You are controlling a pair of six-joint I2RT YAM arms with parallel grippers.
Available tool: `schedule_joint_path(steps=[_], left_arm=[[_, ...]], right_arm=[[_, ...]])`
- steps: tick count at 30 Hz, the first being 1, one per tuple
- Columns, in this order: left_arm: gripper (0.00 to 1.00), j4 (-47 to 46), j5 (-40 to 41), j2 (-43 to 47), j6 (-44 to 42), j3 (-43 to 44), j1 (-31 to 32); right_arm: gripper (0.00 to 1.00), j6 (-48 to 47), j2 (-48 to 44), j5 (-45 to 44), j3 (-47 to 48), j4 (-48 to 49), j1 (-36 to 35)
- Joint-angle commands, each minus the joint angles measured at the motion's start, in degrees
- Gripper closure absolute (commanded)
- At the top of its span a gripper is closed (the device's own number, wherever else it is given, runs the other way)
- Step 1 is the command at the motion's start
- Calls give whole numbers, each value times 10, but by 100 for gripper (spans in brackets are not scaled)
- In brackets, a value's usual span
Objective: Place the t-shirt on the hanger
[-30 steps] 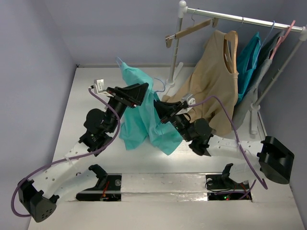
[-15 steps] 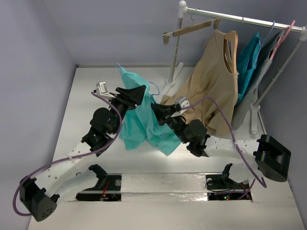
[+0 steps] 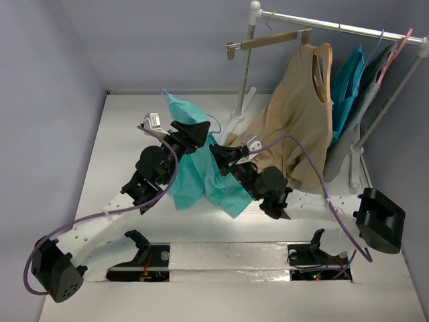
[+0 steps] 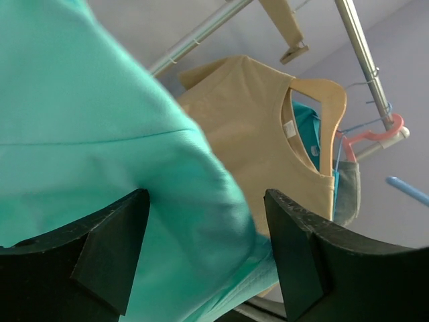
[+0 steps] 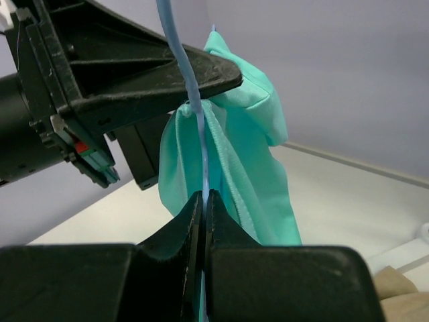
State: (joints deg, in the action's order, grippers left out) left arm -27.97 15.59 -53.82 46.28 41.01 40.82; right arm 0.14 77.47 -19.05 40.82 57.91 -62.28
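Observation:
The folded edge (image 3: 206,139) of the t-shirt (image 3: 194,176) is between my left gripper's open fingers. My left gripper needs to close on the t-shirt, because it would hold the t-shirt now.
The turquoise t-shirt (image 3: 194,176) hangs in a bunch between the two arms, its lower part reaching the table. It is draped over the thin light-blue hanger (image 3: 217,123), most of which is hidden by the cloth. My right gripper (image 3: 224,155) is shut on the hanger's thin wire (image 5: 199,134), with the t-shirt (image 5: 258,168) hanging just behind it. My left gripper (image 3: 192,131) is up against the top of the shirt. In the left wrist view its jaws (image 4: 204,248) stand wide apart with t-shirt fabric (image 4: 100,134) between them.
A clothes rack post (image 3: 244,74) stands behind the shirt. On its rail hang a bare wooden hanger (image 3: 268,40), a tan top (image 3: 295,121) on a wooden hanger, a darker teal garment (image 3: 345,84) and a pink hanger (image 3: 395,50). Walls close in at left and back.
My left arm has moved right. My right gripper shifted slightly left with the hanger. The bare wooden hanger on the rail has swung a little.

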Motion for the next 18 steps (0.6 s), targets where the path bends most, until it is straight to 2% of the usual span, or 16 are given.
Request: schedule_joint_path(steps=[1, 2, 5, 6, 8, 9, 11, 16, 18], left_arm=[[35, -58, -28, -6, -3, 23, 4], [37, -64, -35, -7, -4, 21, 4], [58, -88, -42, -7, -3, 8, 4], [70, -92, -43, -6, -1, 5, 4], [80, -97, -46, -7, 1, -2, 4], [90, -99, -47, -7, 3, -5, 4], [100, -99, -46, -5, 4, -8, 4], [100, -90, -32, 14, -1, -12, 4], [100, -86, -26, 27, -1, -12, 4]], right_arm=[[100, -9, 4, 39, 36, 17, -12], [100, -8, 6, 39, 36, 16, -12], [100, -2, 9, 36, 32, 14, -12], [100, -2, 13, 34, 32, 10, -12], [100, 17, 17, 30, 32, 8, -12], [100, 19, 20, 30, 33, 5, -12], [100, 28, 20, 30, 33, 3, -12], [98, 65, -13, 25, 24, -41, -12], [83, 72, -26, 34, 14, -76, -12]])
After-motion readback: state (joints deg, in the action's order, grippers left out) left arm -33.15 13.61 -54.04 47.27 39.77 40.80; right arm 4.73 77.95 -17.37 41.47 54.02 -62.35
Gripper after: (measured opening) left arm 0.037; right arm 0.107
